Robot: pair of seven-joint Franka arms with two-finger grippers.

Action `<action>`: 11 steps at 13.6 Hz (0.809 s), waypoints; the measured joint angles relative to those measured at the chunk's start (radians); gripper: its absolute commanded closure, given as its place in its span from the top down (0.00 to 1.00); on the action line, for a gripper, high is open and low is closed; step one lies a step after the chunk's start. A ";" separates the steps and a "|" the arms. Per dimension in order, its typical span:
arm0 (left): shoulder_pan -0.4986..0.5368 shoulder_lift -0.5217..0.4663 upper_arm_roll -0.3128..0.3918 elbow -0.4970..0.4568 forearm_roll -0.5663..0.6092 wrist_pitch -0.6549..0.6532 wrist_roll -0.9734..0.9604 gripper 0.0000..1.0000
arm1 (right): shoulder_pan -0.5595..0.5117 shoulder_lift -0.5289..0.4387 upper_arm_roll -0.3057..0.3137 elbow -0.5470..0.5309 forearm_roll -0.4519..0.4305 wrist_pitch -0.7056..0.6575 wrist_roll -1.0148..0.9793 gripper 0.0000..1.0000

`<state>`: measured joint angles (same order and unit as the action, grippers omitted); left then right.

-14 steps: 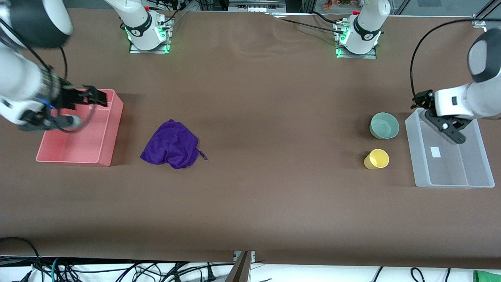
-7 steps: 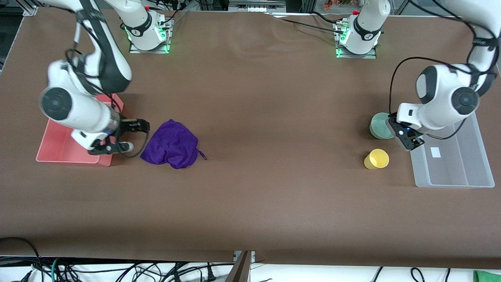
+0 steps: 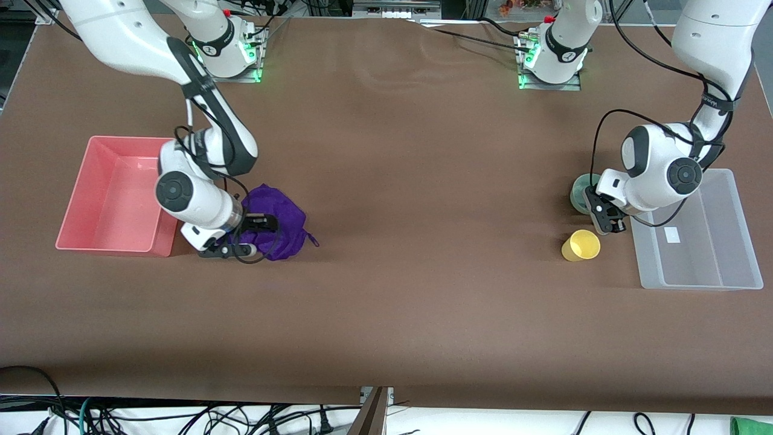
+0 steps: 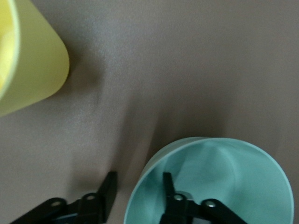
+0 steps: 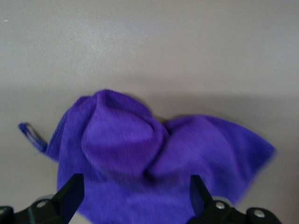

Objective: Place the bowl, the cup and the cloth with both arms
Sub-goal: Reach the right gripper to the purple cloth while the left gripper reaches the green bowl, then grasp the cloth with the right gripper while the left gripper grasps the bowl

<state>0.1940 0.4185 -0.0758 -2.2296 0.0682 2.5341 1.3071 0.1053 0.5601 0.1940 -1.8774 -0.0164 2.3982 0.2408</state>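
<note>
I will next use my right gripper to grab the purple cloth by its crumpled middle (image 5: 135,179), so that I can place the cloth in the pink tray.
The purple cloth (image 3: 284,211) lies crumpled on the brown table beside the pink tray, its thin tail toward the left arm's end. My right gripper (image 3: 250,235) is low over it, open, with one finger on each side of the cloth (image 5: 140,149) in the right wrist view, my right gripper (image 5: 135,196) empty. The mint-green bowl (image 3: 580,192) stands beside the clear bin, partly hidden by my left arm. My left gripper (image 3: 607,217) is open across the bowl's rim: one finger is inside the bowl (image 4: 224,182), the other outside, my left gripper (image 4: 138,189) astride the wall. The yellow cup (image 3: 581,245) stands nearer the front camera and shows in the left wrist view (image 4: 28,60).
A pink tray (image 3: 121,140) stands at the right arm's end of the table. A clear plastic bin (image 3: 749,241) stands at the left arm's end, beside the bowl and cup. Both arms' bases stand along the table's back edge.
My right gripper has swung from over the pink tray to the cloth. My left gripper has moved from over the clear bin to the bowl's rim. Bowl, cup and cloth have not moved.
</note>
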 measured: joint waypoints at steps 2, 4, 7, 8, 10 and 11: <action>0.000 -0.005 -0.003 0.009 0.000 0.000 0.016 0.00 | 0.003 0.036 0.000 0.000 0.000 0.052 0.000 0.00; 0.000 -0.027 -0.006 0.023 0.000 -0.042 0.020 0.00 | 0.003 0.044 0.000 0.001 0.000 0.058 0.000 0.00; -0.003 -0.117 -0.036 0.095 0.000 -0.324 0.012 0.00 | 0.003 0.040 0.000 0.014 -0.001 0.038 -0.001 0.00; -0.005 -0.149 -0.045 0.143 0.000 -0.444 0.007 0.00 | 0.002 0.035 0.000 0.020 -0.003 0.022 -0.001 0.00; -0.005 -0.188 -0.052 0.270 0.000 -0.635 0.004 0.00 | 0.001 0.013 -0.001 0.045 -0.010 -0.054 -0.003 0.00; -0.004 -0.192 -0.050 0.330 0.014 -0.681 0.004 0.00 | -0.001 -0.005 -0.003 0.073 -0.021 -0.128 -0.008 0.00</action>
<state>0.1898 0.2270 -0.1258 -1.8997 0.0824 1.8526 1.3113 0.1047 0.5553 0.1913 -1.8041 -0.0372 2.2704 0.2332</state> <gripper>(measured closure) 0.965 0.952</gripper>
